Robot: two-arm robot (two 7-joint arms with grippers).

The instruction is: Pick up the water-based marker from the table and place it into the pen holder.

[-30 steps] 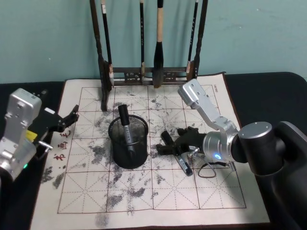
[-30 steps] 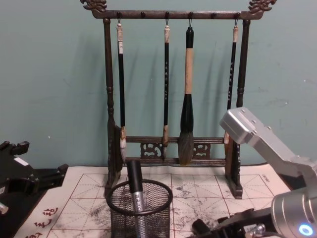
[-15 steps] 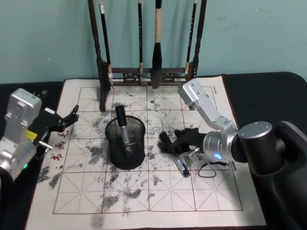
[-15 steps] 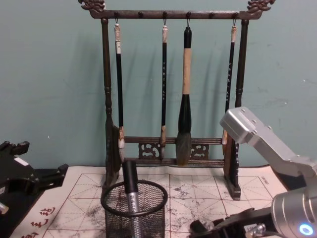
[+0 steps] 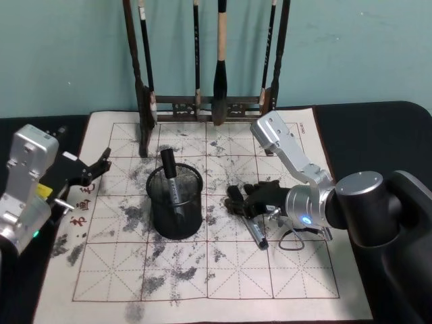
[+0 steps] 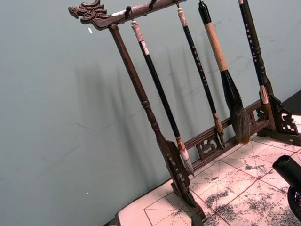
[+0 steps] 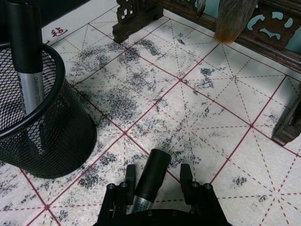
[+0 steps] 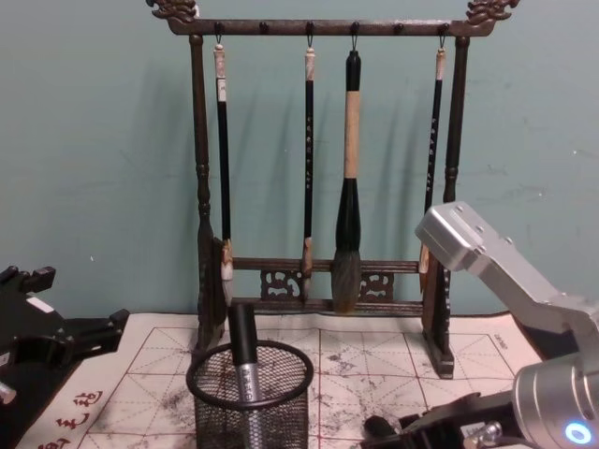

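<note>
My right gripper grabs the marker by its cap end (image 8: 379,427) next, so its grey body stays free to slide into the pen holder (image 8: 248,412).
A black and silver water-based marker (image 5: 251,226) lies on the stained mat (image 5: 202,283) of the table, just right of the pen holder (image 5: 174,219). My right gripper (image 5: 237,202) is low over the marker's capped end. In the right wrist view its fingers (image 7: 129,174) straddle the marker (image 7: 150,176), open, with a small gap on each side. The black mesh pen holder (image 7: 47,136) stands upright with another marker (image 5: 169,179) leaning inside it; the same holder (image 8: 248,412) shows in the chest view. My left gripper (image 5: 94,169) hovers open at the mat's left edge, holding nothing.
A tall dark wooden brush rack (image 5: 202,101) with several hanging brushes stands at the back of the mat (image 8: 318,281). The mat in front of the pen holder and the marker is bare. Dark table surface surrounds the mat.
The pen holder, rack and mat have shifted slightly left in the head and chest views. My right gripper stays over the marker on the mat. The left arm has not moved.
</note>
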